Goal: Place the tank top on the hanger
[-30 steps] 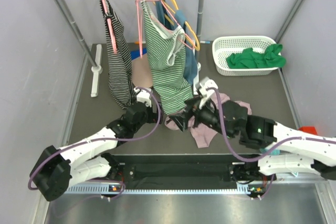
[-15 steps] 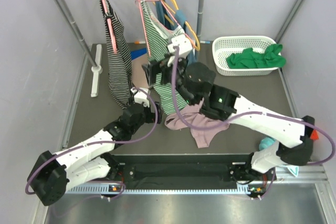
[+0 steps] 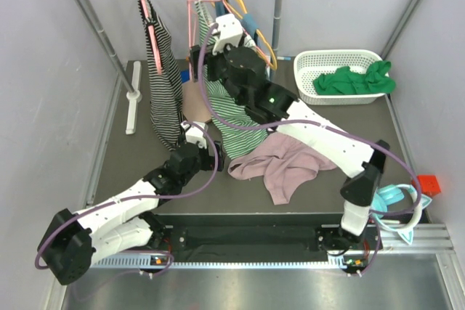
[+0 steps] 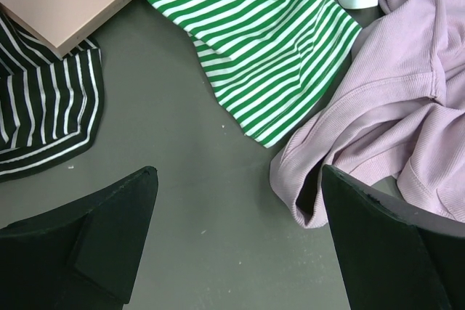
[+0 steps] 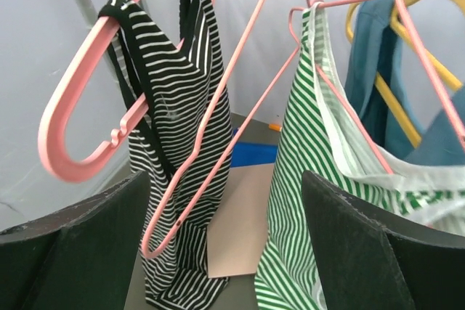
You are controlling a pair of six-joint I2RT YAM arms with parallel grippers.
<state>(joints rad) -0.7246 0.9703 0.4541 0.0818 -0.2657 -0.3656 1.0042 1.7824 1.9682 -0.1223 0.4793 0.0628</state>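
Observation:
Next, my right gripper grabs the salmon-pink hanger (image 3: 190,27) by its near corner (image 3: 192,74), so the opposite end stays free to enter the tank top.
The dusty-pink tank top (image 3: 285,165) lies crumpled on the table; its near edge shows at the right of the left wrist view (image 4: 378,128). The thin salmon-pink hanger (image 3: 190,27) hangs empty on the rail between the two striped tops, and fills the middle of the right wrist view (image 5: 218,128). My right gripper (image 3: 197,64) is raised at the rack, open and empty (image 5: 225,252), with the hanger's lower corner just ahead of its fingers. My left gripper (image 3: 208,152) is low over the table, open and empty (image 4: 236,245), just left of the tank top.
A black-and-white striped top (image 3: 163,85) and a green-and-white striped top (image 3: 234,107) hang on pink hangers. A yellow hanger (image 3: 254,30) with a blue garment hangs further right. A white basket (image 3: 309,70) holds a green cloth. A beige board (image 3: 195,101) lies under the rack.
My right arm has moved from high above the table to the rack and the empty hanger. The tank top stays on the table, lying as it was. The left arm has barely moved.

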